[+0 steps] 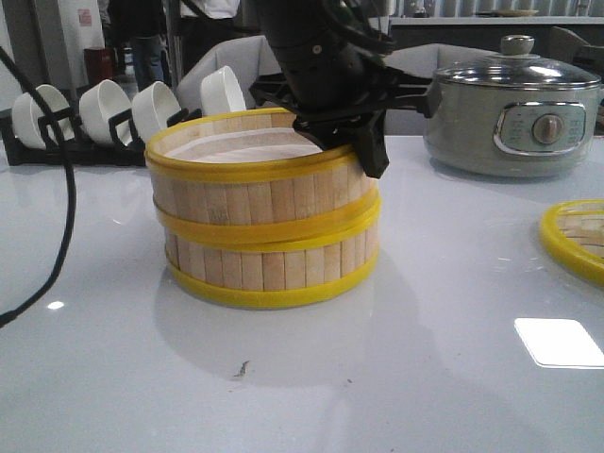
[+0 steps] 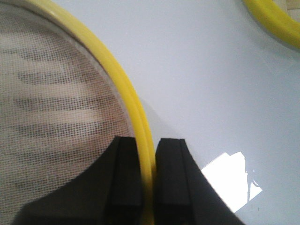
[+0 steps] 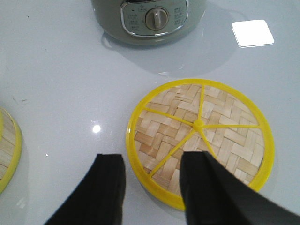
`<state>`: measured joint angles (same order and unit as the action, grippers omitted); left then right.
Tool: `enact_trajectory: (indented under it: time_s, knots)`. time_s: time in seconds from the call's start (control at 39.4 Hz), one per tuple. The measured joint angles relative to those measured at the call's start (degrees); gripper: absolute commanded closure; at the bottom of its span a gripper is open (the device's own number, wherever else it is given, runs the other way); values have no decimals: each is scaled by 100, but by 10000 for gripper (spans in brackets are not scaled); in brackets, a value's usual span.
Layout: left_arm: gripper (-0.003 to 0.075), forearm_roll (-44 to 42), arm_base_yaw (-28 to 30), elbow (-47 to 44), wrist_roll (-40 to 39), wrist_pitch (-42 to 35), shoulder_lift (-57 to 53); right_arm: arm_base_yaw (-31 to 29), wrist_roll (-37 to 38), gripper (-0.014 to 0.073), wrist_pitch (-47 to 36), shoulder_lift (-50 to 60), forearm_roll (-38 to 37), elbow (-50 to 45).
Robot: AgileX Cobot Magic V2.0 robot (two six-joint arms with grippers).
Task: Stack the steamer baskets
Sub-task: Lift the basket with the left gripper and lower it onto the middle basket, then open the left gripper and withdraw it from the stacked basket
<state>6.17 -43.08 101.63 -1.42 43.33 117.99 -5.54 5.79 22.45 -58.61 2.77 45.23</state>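
The upper basket (image 1: 255, 179) sits on the lower basket (image 1: 274, 269) in the front view and would stand there, so it is now time for my left gripper to release the upper basket.
Two steamer baskets stand stacked in the middle of the table: the upper basket (image 1: 255, 179) rests on the lower basket (image 1: 274, 269), shifted slightly off it. My left gripper (image 1: 363, 142) comes down from above at the upper basket's back right side. In the left wrist view it (image 2: 149, 159) is shut on that basket's yellow rim (image 2: 126, 89), one finger inside over the mesh liner (image 2: 56, 108) and one outside. My right gripper (image 3: 152, 161) is open with nothing in it, hovering over the near edge of the flat woven lid (image 3: 199, 136).
The lid (image 1: 576, 236) lies at the table's right edge. A grey electric pot (image 1: 514, 118) with a glass cover stands at the back right. A rack of white cups (image 1: 113, 113) lines the back left. A black cable (image 1: 66, 189) hangs at the left.
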Motion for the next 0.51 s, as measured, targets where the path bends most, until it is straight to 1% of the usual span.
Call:
enact_trajectory:
  time_s: [0.1, 0.23, 0.33, 0.41, 0.51]
  knots:
    - [549, 0, 0, 0, -12, -11, 0, 0, 0, 202, 0, 0, 0, 0]
    - [416, 12, 0, 0, 13, -131, 23, 0, 0, 202, 0, 0, 0, 0]
    - [336, 47, -22, 9, 13, -209, 26, 0, 0, 202, 0, 0, 0, 0]
    - [316, 75, -43, 23, 13, -260, 26, 0, 0, 202, 0, 0, 0, 0]
    - [316, 61, -65, 49, 13, -268, 26, 0, 0, 202, 0, 0, 0, 0]
